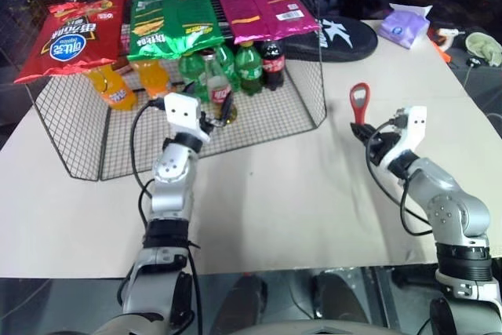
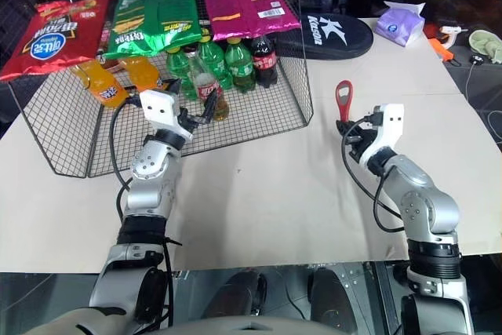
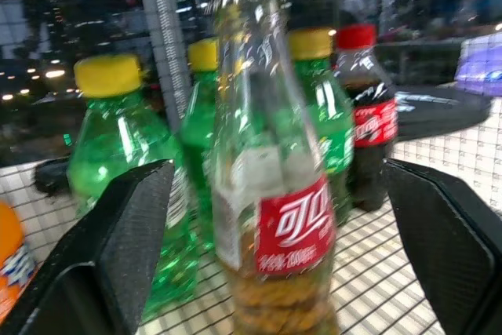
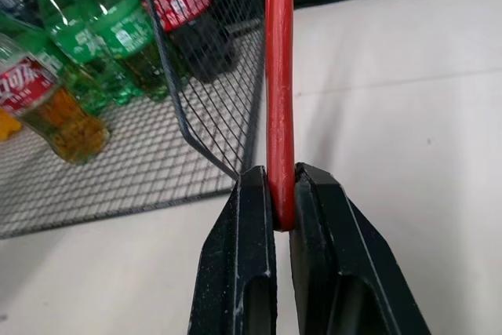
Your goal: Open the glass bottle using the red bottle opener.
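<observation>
My left gripper isn't ready to close: its fingers stop short of the glass bottle in the left wrist view and would miss if they closed now. It should first move about 6 cm toward the glass bottle's red label, then close on the bottle.
The glass bottle with its red label and amber liquid stands upright on the mesh floor of the wire basket, at its open front. My left gripper is open, its two black fingers pointing toward the bottle's lower body but still short of the bottle. The bottle's top is blurred in the left wrist view. Over the bare table to the right of the basket, my right gripper is shut on the handle of the red bottle opener. The opener's ring head points up.
Green bottles and a dark cola bottle stand right behind the glass bottle, orange soda bottles to its left. Snack bags lie on the basket's top. A black case and a tissue pack sit at the table's back right.
</observation>
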Tool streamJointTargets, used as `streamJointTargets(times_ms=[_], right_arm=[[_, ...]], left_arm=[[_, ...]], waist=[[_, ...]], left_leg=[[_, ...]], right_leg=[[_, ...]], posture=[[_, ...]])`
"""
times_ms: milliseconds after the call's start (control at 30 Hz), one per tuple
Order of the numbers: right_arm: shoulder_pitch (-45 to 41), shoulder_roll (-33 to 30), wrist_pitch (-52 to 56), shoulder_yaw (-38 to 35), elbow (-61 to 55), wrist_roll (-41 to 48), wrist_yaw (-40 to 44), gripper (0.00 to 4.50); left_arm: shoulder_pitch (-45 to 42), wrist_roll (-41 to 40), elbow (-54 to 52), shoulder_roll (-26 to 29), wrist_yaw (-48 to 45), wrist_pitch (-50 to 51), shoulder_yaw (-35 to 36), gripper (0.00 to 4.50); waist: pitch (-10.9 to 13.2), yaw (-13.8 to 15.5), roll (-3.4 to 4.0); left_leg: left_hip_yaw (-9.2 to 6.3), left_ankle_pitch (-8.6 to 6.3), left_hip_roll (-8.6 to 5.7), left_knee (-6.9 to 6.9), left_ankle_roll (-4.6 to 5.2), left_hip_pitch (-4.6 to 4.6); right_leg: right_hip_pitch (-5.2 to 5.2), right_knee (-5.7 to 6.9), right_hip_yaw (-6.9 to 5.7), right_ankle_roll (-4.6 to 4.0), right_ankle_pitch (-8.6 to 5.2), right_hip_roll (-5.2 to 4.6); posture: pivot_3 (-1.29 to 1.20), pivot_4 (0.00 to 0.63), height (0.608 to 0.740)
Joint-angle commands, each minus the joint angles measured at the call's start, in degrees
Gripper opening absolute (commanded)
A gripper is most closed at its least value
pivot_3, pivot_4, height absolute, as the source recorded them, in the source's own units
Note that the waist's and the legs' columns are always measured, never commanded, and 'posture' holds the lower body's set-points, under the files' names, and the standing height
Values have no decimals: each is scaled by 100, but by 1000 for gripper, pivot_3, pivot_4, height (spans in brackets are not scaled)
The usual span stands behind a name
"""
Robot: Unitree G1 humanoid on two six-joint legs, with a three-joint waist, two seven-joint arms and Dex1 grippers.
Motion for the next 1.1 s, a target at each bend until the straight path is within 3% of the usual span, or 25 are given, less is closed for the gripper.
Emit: streamJointTargets(times_ms=[33,567,633,733,900,1100], right_arm=[[-17,35,-152,-112,-298,-28,9,0],[241,188,-280,-57,-414,-269,6,0],[279,181,-303,-56,-449,-308,15,0],[318,188,-347,-55,-508,-346,41,0],[318,157,-768,-70,-554,-582,152,0],[431,-26,-1531,188,-796,-972,707,0]], left_arm=[[-313,170,260,120,163,-101,-13,4241],[-2035,225,3305,-9,107,-775,-90,4241],[-2080,165,3355,-20,124,-894,-40,3716],[-2058,124,3346,-32,99,-961,-9,2757],[-1629,-73,2659,-78,-318,-860,-69,2794],[-605,-496,481,34,-725,121,-118,2794]], waist=[[0,2,0],[0,-39,0],[0,-62,0],[0,-76,0],[0,-129,0],[0,-162,1]], left_leg=[[0,0,0,2,0,0],[-4,1,-12,6,0,-1],[-4,1,-12,6,0,-1],[-6,1,-11,5,0,-2],[-6,1,-11,7,0,-3],[-3,1,-6,6,0,-7]], right_leg=[[0,2,0,0,0,0],[0,8,-5,0,0,0],[1,8,-4,0,0,-1],[0,8,-5,0,0,-1],[-2,9,-4,0,0,-2],[-10,10,2,0,0,-2]], posture=[[0,150,740],[0,150,740],[0,150,740],[0,150,740],[0,150,740],[0,150,740]])
